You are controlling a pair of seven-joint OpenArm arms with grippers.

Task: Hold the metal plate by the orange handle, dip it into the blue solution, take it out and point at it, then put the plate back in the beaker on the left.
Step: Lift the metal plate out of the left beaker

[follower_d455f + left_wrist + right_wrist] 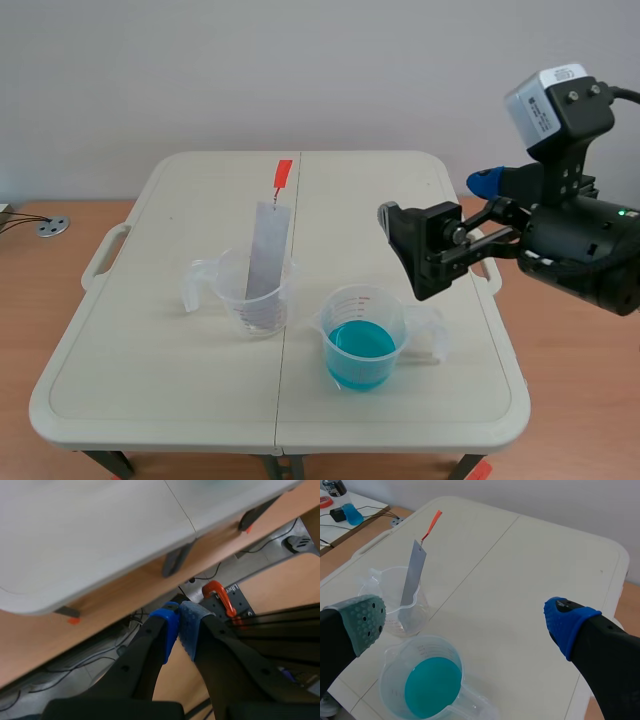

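Observation:
The robot's right gripper needs to dip the metal plate into the blue solution (pixel 362 342), so next it needs to pick up the plate by its thin orange handle (pixel 283 174).
A thin grey metal plate (pixel 268 250) stands upright in the clear beaker (pixel 255 298) on the left, its orange handle (pixel 282 178) sticking up above it. To its right is a beaker of blue solution (pixel 362 342). My right gripper (pixel 450 215) hovers open above the table, right of both beakers and touching nothing. In the right wrist view the plate (pixel 413 580), handle (pixel 433 522) and blue solution (pixel 431 687) lie ahead of the open gripper (pixel 467 622). My left gripper (pixel 179 630) is shut on nothing, low beside the table's edge, out of the scene view.
The white folding table (pixel 400 190) has a centre seam and side handles. The left wrist view shows a table corner (pixel 30 605), an orange clamp (pixel 220 596) and cables on the floor. A small blue bottle (pixel 351 513) stands on a side surface beyond the table.

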